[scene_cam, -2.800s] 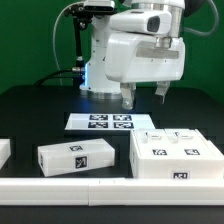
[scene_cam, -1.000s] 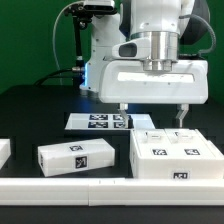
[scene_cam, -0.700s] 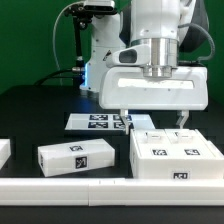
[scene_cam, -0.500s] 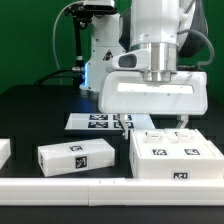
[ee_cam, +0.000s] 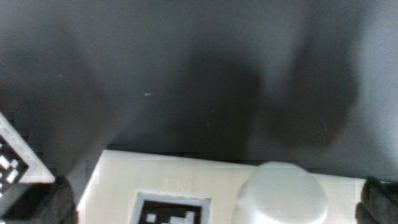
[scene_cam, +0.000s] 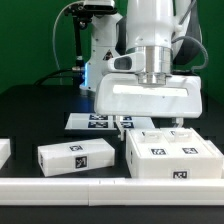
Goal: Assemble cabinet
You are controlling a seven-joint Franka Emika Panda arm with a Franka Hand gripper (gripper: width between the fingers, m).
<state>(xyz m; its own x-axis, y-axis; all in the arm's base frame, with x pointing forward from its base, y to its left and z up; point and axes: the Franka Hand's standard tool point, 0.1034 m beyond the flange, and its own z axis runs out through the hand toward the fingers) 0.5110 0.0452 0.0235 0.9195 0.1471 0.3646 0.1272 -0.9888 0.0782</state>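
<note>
My fingers are beside the round white knob (ee_cam: 295, 190) at the cabinet's edge nearest my base, reaching down, so my gripper should close on it.
The cabinet (scene_cam: 175, 155) is a large white box with black-and-white tags, lying at the exterior view's right near the front rail. My gripper (scene_cam: 151, 124) is open and low over the cabinet's far edge, one finger near its far left corner, the other by its far side. In the wrist view the cabinet's top (ee_cam: 196, 185) shows a tag (ee_cam: 169, 212) and a round white knob (ee_cam: 295, 190) between my dark fingers (ee_cam: 32, 203). The gripper (ee_cam: 210, 204) holds nothing. I cannot tell whether the fingers touch the cabinet.
A smaller long white block (scene_cam: 77, 155) with tags lies to the exterior view's left of the cabinet. The marker board (scene_cam: 100, 122) lies behind it. Another white part (scene_cam: 3, 152) sits at the far left edge. A white rail (scene_cam: 90, 186) runs along the front.
The gripper swung round, then came down from above the table to the cabinet's far edge, staying open. The cabinet seems shifted slightly to the exterior view's left.
</note>
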